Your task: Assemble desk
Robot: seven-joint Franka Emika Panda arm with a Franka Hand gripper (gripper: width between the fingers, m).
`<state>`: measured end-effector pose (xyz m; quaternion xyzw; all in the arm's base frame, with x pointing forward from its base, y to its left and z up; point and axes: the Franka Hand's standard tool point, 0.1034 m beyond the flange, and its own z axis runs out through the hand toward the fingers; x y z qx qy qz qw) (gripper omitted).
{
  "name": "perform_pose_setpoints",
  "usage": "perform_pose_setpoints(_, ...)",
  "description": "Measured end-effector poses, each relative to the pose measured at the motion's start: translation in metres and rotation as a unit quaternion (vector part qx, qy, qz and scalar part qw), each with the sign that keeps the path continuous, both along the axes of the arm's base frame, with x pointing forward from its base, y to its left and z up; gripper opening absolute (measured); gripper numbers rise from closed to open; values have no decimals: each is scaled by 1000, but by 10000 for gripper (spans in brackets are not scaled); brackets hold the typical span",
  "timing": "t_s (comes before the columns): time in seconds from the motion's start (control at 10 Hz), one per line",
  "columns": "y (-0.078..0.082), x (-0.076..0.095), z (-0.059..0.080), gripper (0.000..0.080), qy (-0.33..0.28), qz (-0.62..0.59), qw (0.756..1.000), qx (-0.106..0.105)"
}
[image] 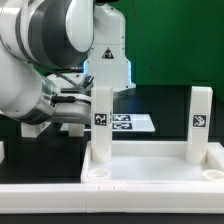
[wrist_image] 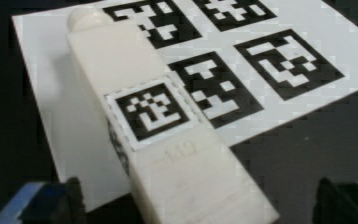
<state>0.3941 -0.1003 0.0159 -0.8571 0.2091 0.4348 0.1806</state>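
The white leg's round peg needs to stay free for the corner socket of the tabletop, so my gripper will grab the leg by its plain square end (wrist_image: 208,198) next.
The white tabletop (image: 140,160) lies in front with its raised rim up and round corner sockets showing. Two white square legs with tags stand upright on it, one on the exterior view's left (image: 100,125) and one on its right (image: 200,122). My gripper (image: 82,100) reaches in from the exterior view's left at another leg lying on the table behind the left one. In the wrist view that leg (wrist_image: 167,120) runs between my gripper's (wrist_image: 202,197) dark fingers (wrist_image: 51,200). The fingers stand wider than the leg, with a gap on each side. The gripper is open.
The marker board (image: 128,122) lies on the dark table behind the left leg, and it also shows in the wrist view (wrist_image: 247,50). The robot arm's bulk (image: 40,60) fills the exterior view's upper left. A green wall stands at the back.
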Motion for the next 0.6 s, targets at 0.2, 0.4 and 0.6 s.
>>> perform_pose_setpoints(0.2,0,-1,0,649,1,0,1000,1)
perform_pose_setpoints(0.4,0,-1,0,529,1,0,1000,1)
perform_pose_setpoints(0.6,0,-1,0,288,1,0,1000,1)
